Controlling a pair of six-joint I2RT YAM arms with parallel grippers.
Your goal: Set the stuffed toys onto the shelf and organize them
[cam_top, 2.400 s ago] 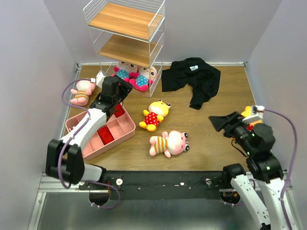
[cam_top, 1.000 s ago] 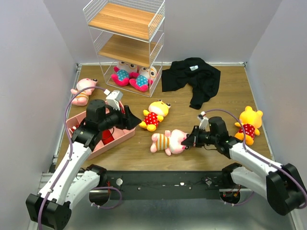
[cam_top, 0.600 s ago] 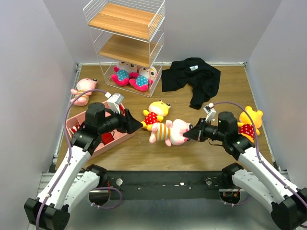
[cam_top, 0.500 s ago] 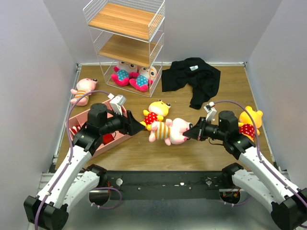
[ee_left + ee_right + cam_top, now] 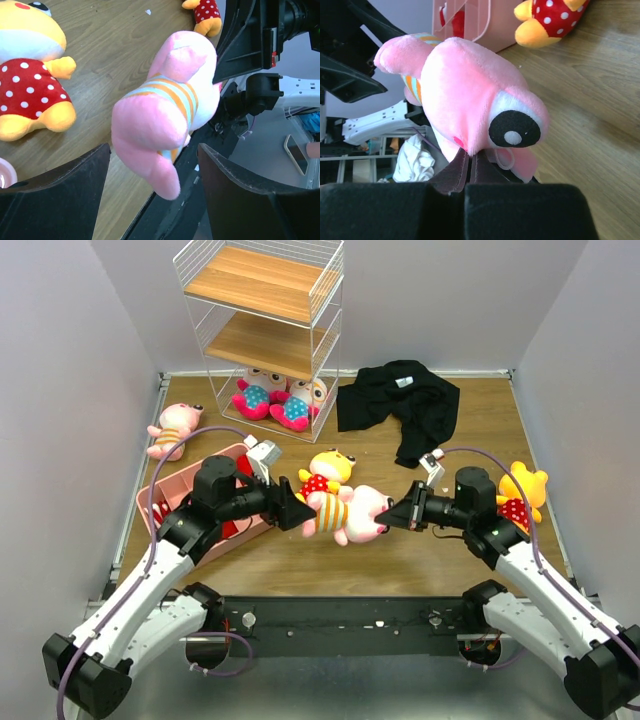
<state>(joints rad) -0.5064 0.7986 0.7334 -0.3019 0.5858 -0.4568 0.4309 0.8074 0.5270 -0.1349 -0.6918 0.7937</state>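
Note:
I should next grab the pink stuffed toy by its leg (image 5: 312,524) with my left gripper, so its striped body and head stay free to rest on the shelf.
A pink stuffed toy in a striped shirt (image 5: 348,513) hangs above the table, my right gripper (image 5: 387,519) shut on a fold of its face (image 5: 470,90). My left gripper (image 5: 300,512) is open, one finger on each side of the toy's legs (image 5: 170,100) without pressing them. A yellow toy in red polka dots (image 5: 325,472) lies just behind, a second one (image 5: 522,490) at the right, and another pink toy (image 5: 172,430) at the far left. Two white-faced toys (image 5: 275,398) sit on the bottom board of the wire shelf (image 5: 265,280).
A pink compartment tray (image 5: 190,502) lies under my left arm. A black cloth garment (image 5: 400,405) is spread at the back right of the shelf. Grey walls close in both sides.
My right gripper lifted the pink striped toy off the table and carried it left. My left gripper swung right from the tray until its open fingers stood around the toy's legs.

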